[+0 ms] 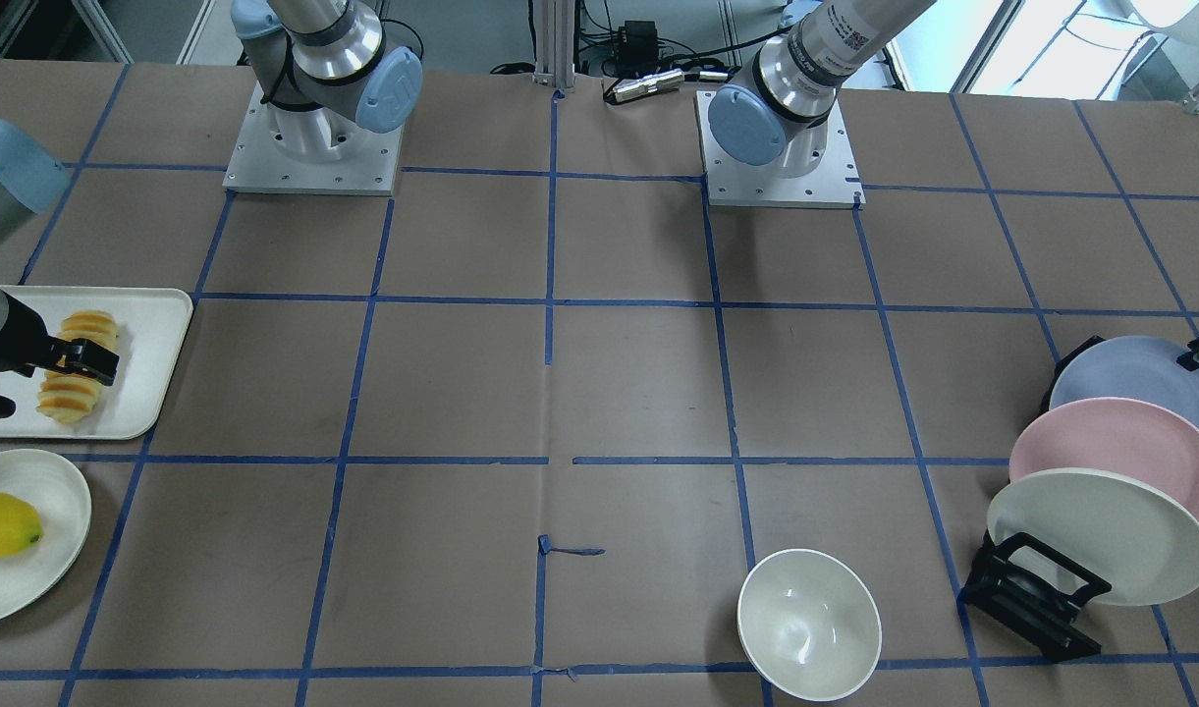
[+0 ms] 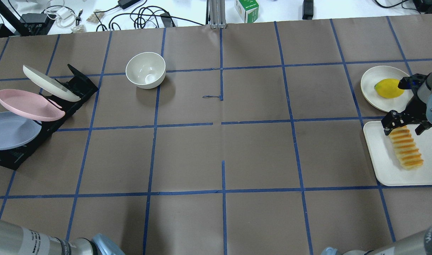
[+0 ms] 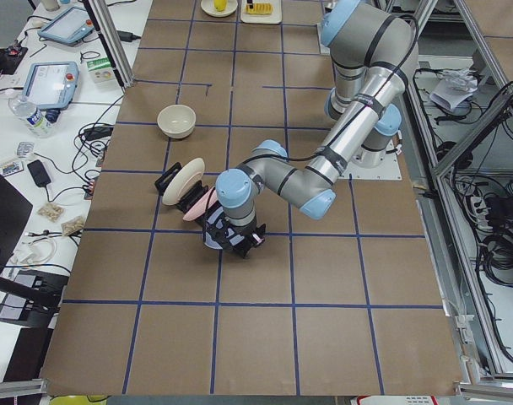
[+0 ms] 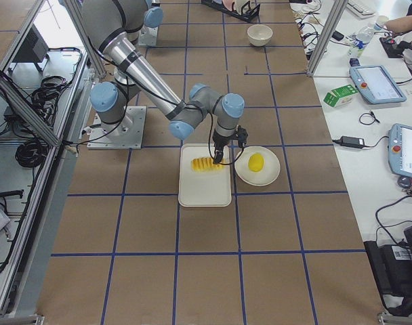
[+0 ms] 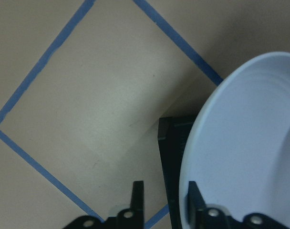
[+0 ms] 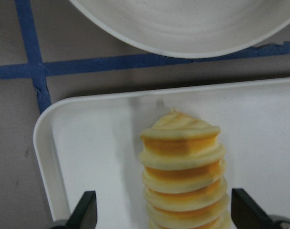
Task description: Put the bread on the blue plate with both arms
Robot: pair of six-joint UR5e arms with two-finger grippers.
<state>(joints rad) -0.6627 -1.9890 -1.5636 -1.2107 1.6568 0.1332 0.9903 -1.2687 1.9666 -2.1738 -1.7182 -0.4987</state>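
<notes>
My left gripper takes hold of the plate by its thin upright rim next, since the blue plate's side is far too wide for the fingers.
The bread (image 2: 407, 148) lies on a white tray (image 2: 382, 166) at the table's right end; it also shows in the front view (image 1: 69, 401) and the right wrist view (image 6: 183, 162). My right gripper (image 2: 403, 128) is open, its fingers (image 6: 88, 210) either side of the loaf's far end without touching it. The blue plate (image 2: 9, 131) leans in a black rack (image 2: 78, 83) at the left end. In the left wrist view my left gripper (image 5: 165, 198) is open with a narrow gap and straddles the blue plate's (image 5: 250, 143) rim.
A pink plate (image 2: 28, 104) and a cream plate (image 2: 49, 83) lean in the same rack. A white bowl (image 2: 145, 69) stands beyond the centre. A lemon (image 2: 388, 88) lies on a small cream plate (image 2: 371, 79) just beyond the tray.
</notes>
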